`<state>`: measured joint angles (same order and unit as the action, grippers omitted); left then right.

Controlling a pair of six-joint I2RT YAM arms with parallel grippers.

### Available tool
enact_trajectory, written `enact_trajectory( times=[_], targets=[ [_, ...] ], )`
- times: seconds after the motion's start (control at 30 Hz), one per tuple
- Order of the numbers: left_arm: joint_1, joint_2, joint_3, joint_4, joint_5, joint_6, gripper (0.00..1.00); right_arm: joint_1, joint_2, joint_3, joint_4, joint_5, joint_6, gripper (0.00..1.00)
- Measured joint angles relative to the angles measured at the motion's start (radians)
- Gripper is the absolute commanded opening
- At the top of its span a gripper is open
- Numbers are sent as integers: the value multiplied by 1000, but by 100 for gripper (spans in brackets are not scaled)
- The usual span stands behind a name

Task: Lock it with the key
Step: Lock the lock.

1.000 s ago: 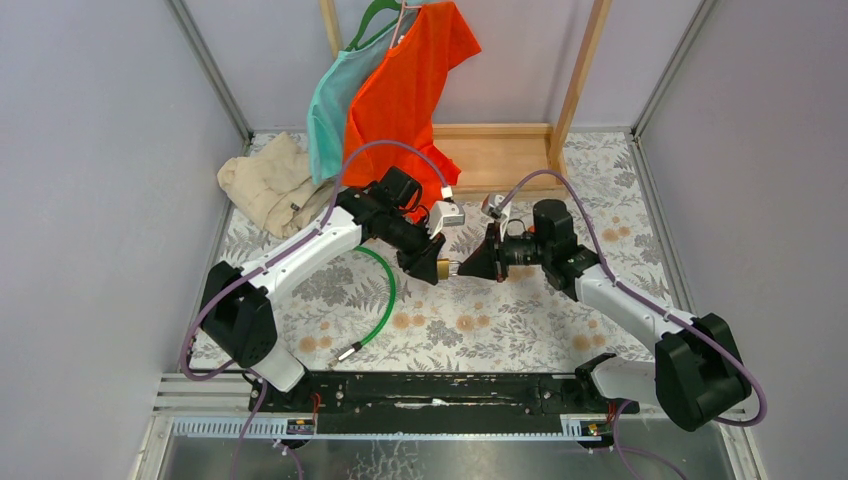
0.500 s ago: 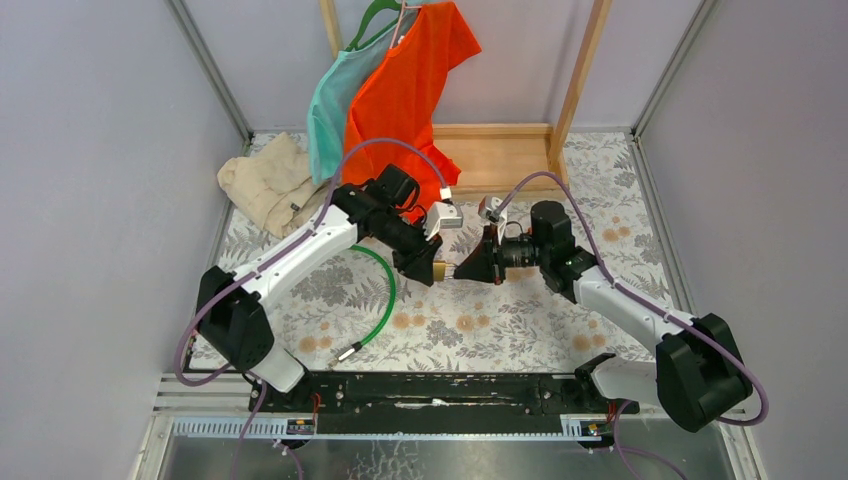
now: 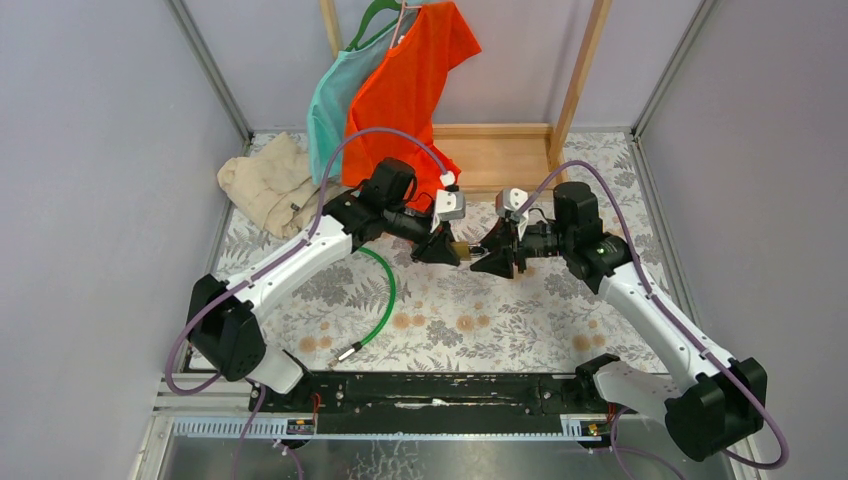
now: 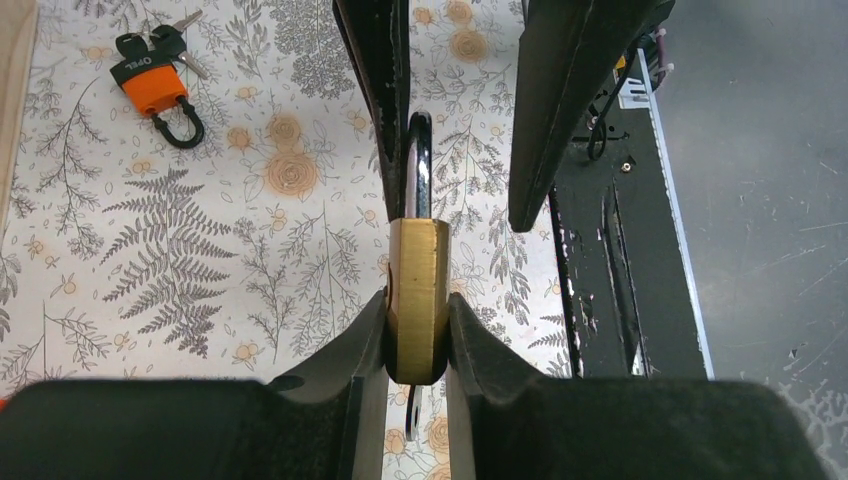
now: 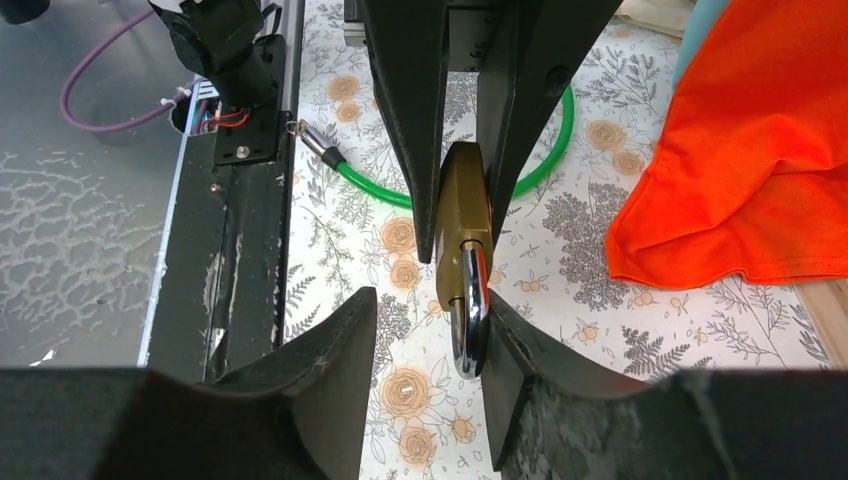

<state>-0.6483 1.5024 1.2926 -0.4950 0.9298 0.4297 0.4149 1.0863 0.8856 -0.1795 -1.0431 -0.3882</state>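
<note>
I need to close my right gripper on the shackle now. The chrome shackle (image 4: 420, 158) is between its open fingers, so closing would hold the padlock (image 4: 418, 290).
A brass padlock (image 4: 418, 290) is held in the air over the flowered cloth, with my left gripper (image 4: 417, 310) shut on its body. Its chrome shackle (image 5: 470, 322) points at my right gripper (image 5: 430, 300), which is open. The shackle lies against the inner face of the right finger, apart from the other finger. In the top view the two grippers (image 3: 445, 248) (image 3: 492, 256) meet nose to nose. A small bare metal tab (image 4: 413, 405) hangs under the padlock. A second padlock (image 4: 155, 85), orange with a black loop, lies on the cloth at the far left of the left wrist view.
A green cable (image 3: 385, 290) curves on the cloth under the left arm. An orange shirt (image 3: 405, 90) and a teal garment (image 3: 330, 100) hang from a wooden rack (image 3: 500, 150) at the back. Beige cloth (image 3: 265, 180) lies back left. The black rail (image 3: 430, 390) runs along the near edge.
My right gripper has opened from shut. Both arms have shifted toward the back and right, the left one carrying the padlock with it.
</note>
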Motion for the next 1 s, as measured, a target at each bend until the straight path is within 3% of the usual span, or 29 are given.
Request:
enact_trajectory(
  times=[0.4, 0.5, 0.73, 0.8, 0.87, 1.0],
  targets=[
    [-5, 5, -16, 30, 40, 4, 0, -18, 3, 11, -49, 6, -31, 5],
    [-5, 8, -16, 32, 40, 8, 13, -21, 4, 11, -48, 18, -7, 0],
    [-5, 14, -16, 64, 21, -2, 65, -35, 4, 11, -56, 40, 2, 0],
    [-5, 13, -16, 80, 12, 1, 75, -42, 4, 11, -72, 41, 1, 0],
    [-5, 12, -16, 80, -2, 9, 80, -53, 4, 11, -83, 40, -1, 0],
    [-5, -1, -22, 67, -44, 53, 80, -77, 4, 11, -98, 35, -6, 0]
  ],
)
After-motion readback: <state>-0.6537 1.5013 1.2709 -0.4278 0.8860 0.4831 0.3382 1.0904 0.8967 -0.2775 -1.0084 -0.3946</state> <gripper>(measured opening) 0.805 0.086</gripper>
